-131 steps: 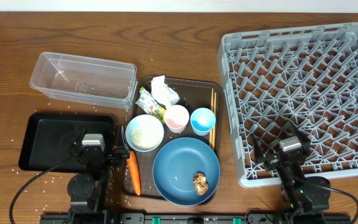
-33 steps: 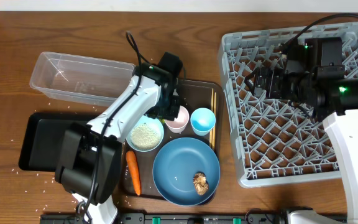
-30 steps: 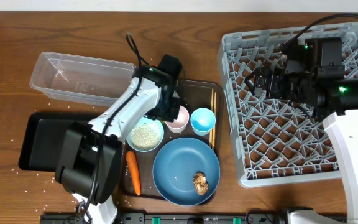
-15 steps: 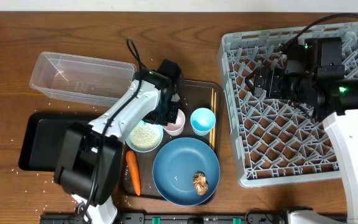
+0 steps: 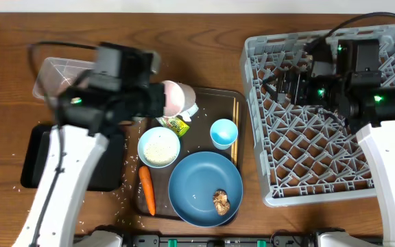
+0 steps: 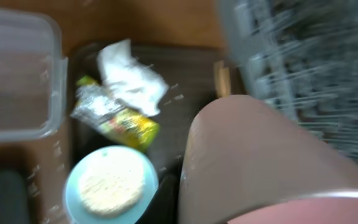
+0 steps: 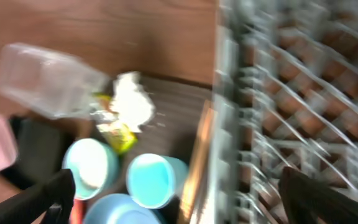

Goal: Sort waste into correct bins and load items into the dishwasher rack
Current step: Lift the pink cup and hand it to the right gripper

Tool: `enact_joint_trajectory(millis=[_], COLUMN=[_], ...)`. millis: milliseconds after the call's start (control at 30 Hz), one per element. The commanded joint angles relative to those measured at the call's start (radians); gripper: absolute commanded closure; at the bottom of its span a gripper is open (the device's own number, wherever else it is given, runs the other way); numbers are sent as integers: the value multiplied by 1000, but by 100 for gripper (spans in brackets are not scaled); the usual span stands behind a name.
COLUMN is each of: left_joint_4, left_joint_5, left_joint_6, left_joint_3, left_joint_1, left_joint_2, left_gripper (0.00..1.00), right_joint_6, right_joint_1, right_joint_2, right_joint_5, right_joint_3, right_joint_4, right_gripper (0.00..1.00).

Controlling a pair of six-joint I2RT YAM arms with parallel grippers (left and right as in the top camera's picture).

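The right gripper grabs the pale pink cup's base end [image 5: 190, 100] next, opposite its open rim, to load it with its opening down in the dishwasher rack [image 5: 334, 123].
My left gripper [image 5: 164, 100] is shut on the small pale pink cup [image 5: 177, 97], held high above the back left of the brown serving tray [image 5: 219, 103]. The cup fills the lower right of the left wrist view [image 6: 260, 155]. Below it lie the crumpled white paper [image 6: 132, 78], the green-yellow wrapper [image 5: 177, 125] and the white bowl [image 5: 159, 146] with rice in it. The light blue cup [image 5: 223, 133], the dark blue dish [image 5: 204, 186] with the brown lump [image 5: 221, 201], and the carrot [image 5: 147, 190] rest on the tray. My right gripper [image 5: 286, 86] hangs open over the left part of the dishwasher rack [image 5: 334, 123].
The clear tub [image 5: 64, 72] stands at the back left, partly behind my left arm. The black tray [image 5: 36, 165] lies in front of it. Loose rice grains [image 5: 125, 189] dot the table around it. Chopsticks [image 5: 236, 116] lie along the serving tray's right side.
My left gripper has shut on the pink cup and lifted it off the tray, up and to the left. The right arm has also risen and moved sideways.
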Motion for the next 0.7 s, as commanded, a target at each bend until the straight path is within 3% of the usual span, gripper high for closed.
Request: enact_joint_trajectory(millis=[0, 100, 300, 500, 667], left_joint_4=[3, 9, 33, 36, 37], left_joint_5=[393, 632, 922, 1010, 1045], left_joint_6=[118, 180, 210, 209, 198], left_joint_3=[8, 7, 8, 8, 8], left_joint_1=[95, 136, 137, 137, 136], left_joint_2=[-4, 18, 63, 65, 65], left_gripper=[94, 94, 94, 94, 94], right_joint_6=[-105, -186, -233, -310, -329], right_joint_1=[-13, 27, 157, 256, 292], right_joint_2=[-4, -4, -4, -3, -2], right_joint_5=[-372, -606, -635, -623, -584], right_joint_3=[24, 24, 24, 24, 24], right_joint_4=[65, 148, 240, 282, 299], right_gripper=[7, 12, 15, 8, 8])
